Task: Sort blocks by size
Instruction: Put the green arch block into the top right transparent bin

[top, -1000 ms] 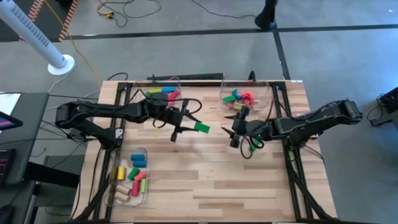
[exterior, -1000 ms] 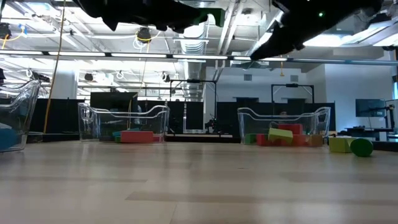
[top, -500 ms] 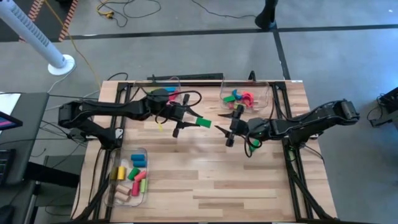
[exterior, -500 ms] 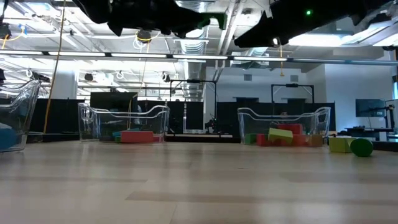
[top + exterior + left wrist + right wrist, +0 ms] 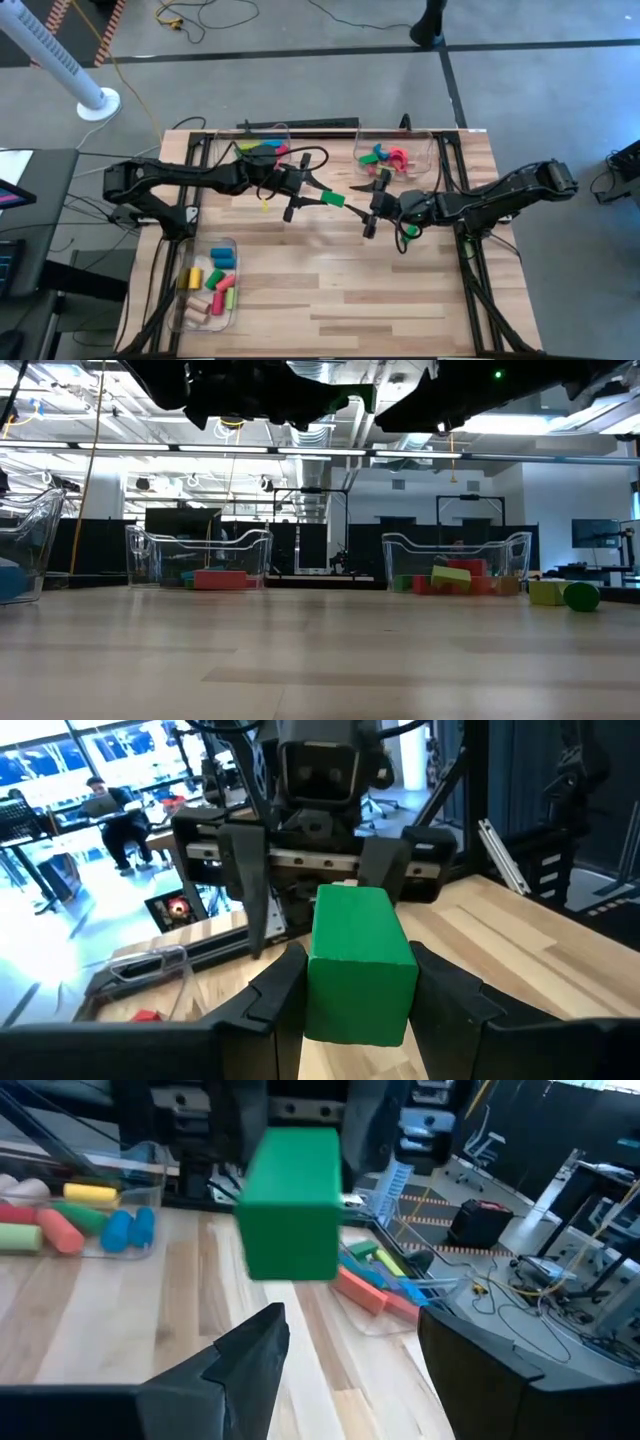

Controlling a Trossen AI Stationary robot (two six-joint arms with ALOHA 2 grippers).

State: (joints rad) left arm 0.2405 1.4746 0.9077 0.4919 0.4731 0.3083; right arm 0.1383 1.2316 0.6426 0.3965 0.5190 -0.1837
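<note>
My right gripper's fingers are short of the green block's near end (image 5: 340, 200), so closing now would miss. The right gripper should first move about 3 cm toward that end and about 1 cm up.
A green block (image 5: 332, 198) hangs above the middle of the table, with my left gripper (image 5: 315, 197) shut on it. My right gripper (image 5: 365, 206) stands open just to the block's right and faces it. Its fingers (image 5: 250, 1355) are short of the block's free end (image 5: 292, 1205) and touch nothing. In the left wrist view the open right gripper (image 5: 315, 870) shows straight behind the block (image 5: 360, 960). In the low view both arms and the block (image 5: 352, 402) are high above the tabletop. My left gripper pinches the green block's two opposite sides (image 5: 318, 990) between its two fingers (image 5: 275, 995). The fingers come level from the table's left and lie along the block. The block sticks out ahead of them toward the right gripper, lifted clear of the table.
Three clear bins hold sorted blocks: one at the far left (image 5: 262, 150) with long bars, one at the far right (image 5: 393, 158) with arches, and one at the near left (image 5: 208, 283) with cylinders. A loose green cube (image 5: 545, 592) and a green round piece (image 5: 582, 596) lie at the right.
My left gripper has carried the green block a little toward the table's right, closer to the right gripper, with the block still clear of the table. My right gripper has tipped up from slanting downward to nearly level and stayed open.
</note>
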